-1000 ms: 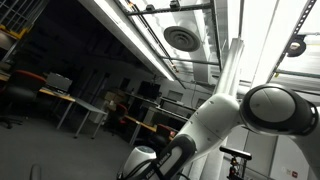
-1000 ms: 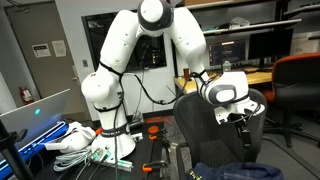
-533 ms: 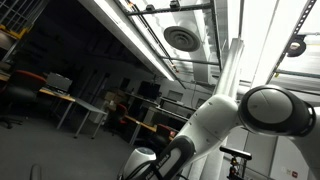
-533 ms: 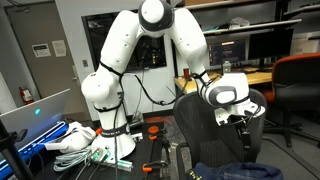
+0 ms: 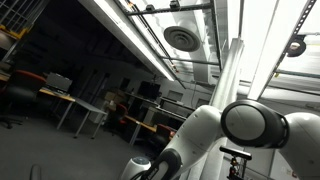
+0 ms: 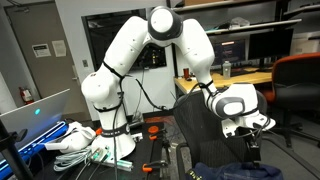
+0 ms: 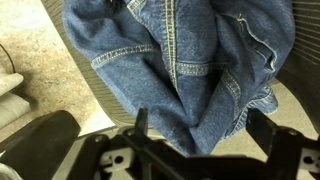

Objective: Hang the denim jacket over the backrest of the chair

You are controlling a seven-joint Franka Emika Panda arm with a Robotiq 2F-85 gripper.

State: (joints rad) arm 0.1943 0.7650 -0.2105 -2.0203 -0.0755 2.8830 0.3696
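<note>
I should reach the denim jacket (image 7: 180, 50) with my gripper and grab the bunched fold near its edge, so the jacket's body stays free to drape over the backrest.
The denim jacket (image 7: 180, 50) is dark blue with yellow stitching and lies in soft folds on the chair's seat, filling most of the wrist view. Its edge shows low in an exterior view (image 6: 235, 170), in front of the black chair backrest (image 6: 197, 125). My gripper (image 7: 205, 122) is open just above the jacket, with one dark finger at each side of a hanging fold; the cloth lies between them and is not gripped. In an exterior view the gripper (image 6: 250, 150) points down beside the backrest. The upward-looking exterior view shows my arm (image 5: 250, 125) and the room.
An orange office chair (image 6: 300, 75) stands behind the black one. A desk with monitors (image 6: 235, 50) runs along the back. White cables and gear (image 6: 80, 140) lie by the robot base. Beige floor (image 7: 40, 60) and a black part (image 7: 40, 140) show beside the seat.
My arm has swung and the wrist has dropped lower and to the right, bringing the gripper down toward the jacket on the seat. The jacket has not moved.
</note>
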